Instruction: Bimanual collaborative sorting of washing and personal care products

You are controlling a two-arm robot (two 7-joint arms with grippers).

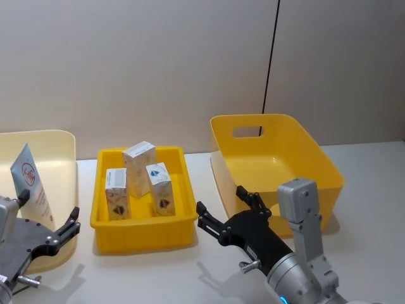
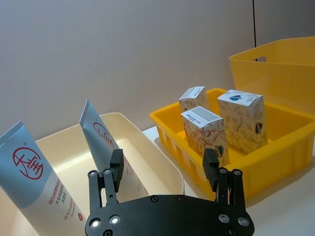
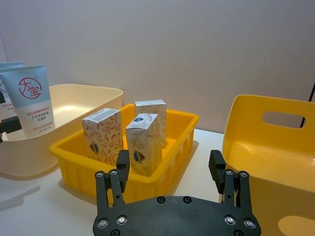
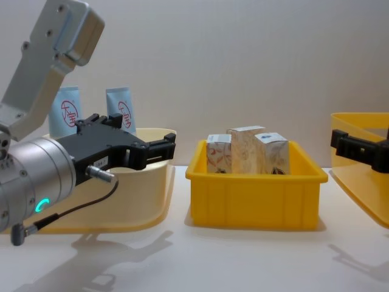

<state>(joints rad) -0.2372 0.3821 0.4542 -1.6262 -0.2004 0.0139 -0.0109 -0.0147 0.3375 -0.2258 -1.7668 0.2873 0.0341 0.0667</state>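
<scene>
My left gripper should next take hold of the pale-blue tube by its upper half (image 1: 32,182), because the side of the cream bin rises around the tube's lower end.
Two pale-blue tubes (image 2: 27,182) (image 2: 103,142) with red logos stand leaning in the cream bin (image 2: 123,118) on the left. Three small white cartons (image 1: 139,166) (image 1: 116,193) (image 1: 161,189) with reddish swirls stand upright in the low yellow tray (image 1: 142,234) at the centre. My left gripper (image 1: 49,206) hovers open at the cream bin's near side, just in front of a tube (image 1: 31,183), holding nothing. My right gripper (image 1: 221,199) is open and empty between the tray and the tall yellow bin (image 1: 278,158), pointing towards the cartons (image 3: 144,142).
The tall yellow bin (image 3: 266,142) with a handle cut-out stands at the right with nothing inside. A grey wall rises behind the table. Bare white tabletop lies in front of the tray and between the containers.
</scene>
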